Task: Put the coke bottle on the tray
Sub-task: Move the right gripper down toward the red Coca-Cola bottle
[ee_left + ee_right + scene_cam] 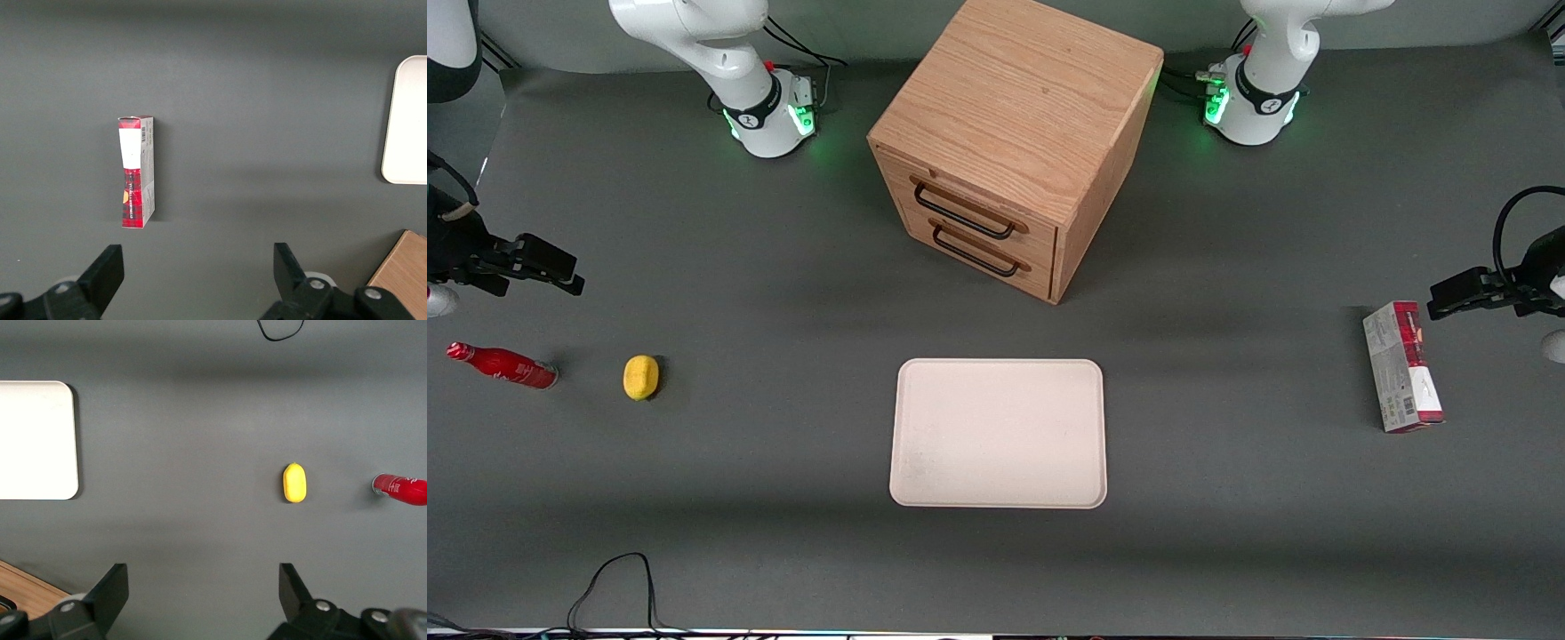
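Note:
The coke bottle needs to go on the tray (998, 433), so my right gripper should next grab the bottle by its cap end (459, 351).
The coke bottle (503, 365), small, slim and glossy red, lies on its side on the grey table at the working arm's end. Only its base end shows in the right wrist view (403, 489). The cream tray (998, 433) lies flat and bare near the middle of the table, nearer the front camera than the cabinet; part of it shows in the right wrist view (33, 440). My right gripper (560, 271) hangs above the table, a little farther from the front camera than the bottle and apart from it. It is open and empty (203, 577).
A yellow lemon (640, 377) lies beside the bottle, between it and the tray. A wooden two-drawer cabinet (1014, 142) stands farther back than the tray. A red-and-white carton (1402, 366) lies toward the parked arm's end. A black cable (614, 578) loops near the front edge.

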